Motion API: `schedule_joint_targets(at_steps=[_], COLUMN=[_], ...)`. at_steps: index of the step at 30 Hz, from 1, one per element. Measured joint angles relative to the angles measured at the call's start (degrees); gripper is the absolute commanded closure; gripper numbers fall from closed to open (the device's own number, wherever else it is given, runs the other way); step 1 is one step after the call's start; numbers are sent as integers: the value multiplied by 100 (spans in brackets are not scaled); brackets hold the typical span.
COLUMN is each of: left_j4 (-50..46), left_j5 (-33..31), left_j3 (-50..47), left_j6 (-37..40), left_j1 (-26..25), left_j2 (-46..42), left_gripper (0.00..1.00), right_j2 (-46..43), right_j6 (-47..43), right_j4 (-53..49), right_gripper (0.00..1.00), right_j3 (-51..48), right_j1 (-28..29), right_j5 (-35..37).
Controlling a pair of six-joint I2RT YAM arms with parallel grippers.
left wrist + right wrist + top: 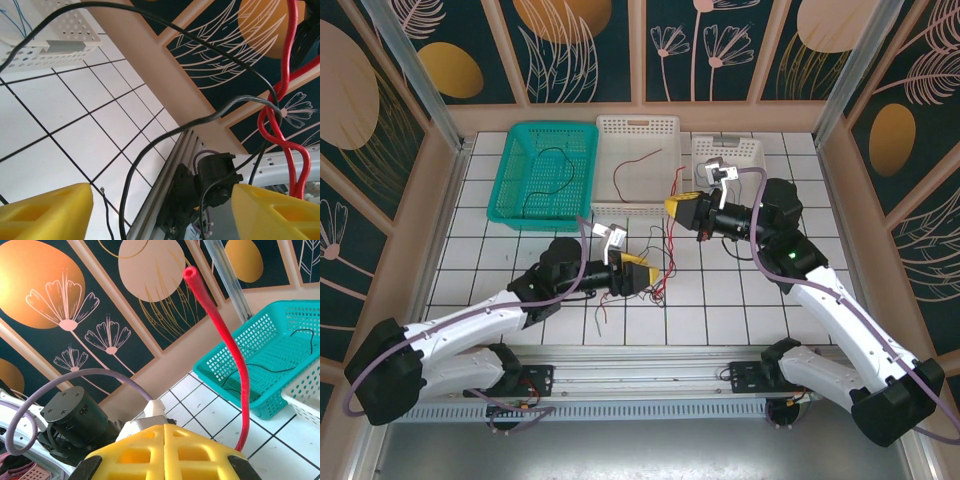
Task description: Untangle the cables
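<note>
The black cable [150,150] needs to be grabbed at its loop by my left gripper next, while my right gripper holds the twisted red cable [285,75]. Then I can pull them apart and untangle them.
The cables form a loose knot of red and black wires [662,262] hanging in the air from my right gripper, between my two grippers. My left gripper [640,272] [162,210] is open, its yellow fingers [45,212] far apart. A black cable [150,150] loops through the gap, touching neither finger. A twisted red cable [285,75] climbs past the right finger. My right gripper [672,208] [164,427] is shut, with the yellow fingers pressed together. A red cable [230,345] rises from behind its right finger, the free end up in the air.
At the back left stands a teal basket [510,170] [240,360] holding a black wire [555,175]. A white basket [638,125] in the middle holds a red wire [638,165]. The small white basket [728,148] [55,30] holds blue wires [20,15].
</note>
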Motion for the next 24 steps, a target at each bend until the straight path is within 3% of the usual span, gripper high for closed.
schedule_joint_targets(at_steps=[4, 7, 8, 15, 24], left_j4=[-7, -46, -70, -743, -2096], left_j5=[-125, -247, -302, -1034, -2520], left_j3=[52, 101, 118, 280, 1023], left_j6=[157, 227, 251, 503, 940], left_j1=[-2, 0, 0, 0, 0], left_j2=[22, 22, 15, -376, -1047], left_gripper=[63, 95, 100, 100, 100], right_j2=[-2, -7, -13, -251, -623], right_j6=[0, -11, -26, -111, -142], right_j4=[13, 11, 9, -15, -400], right_gripper=[100, 100, 100, 100, 100], right_j3=[-26, -72, -90, -389, -1062], right_j1=[2, 2, 2, 0, -240], right_j5=[2, 9, 22, 498, 1945])
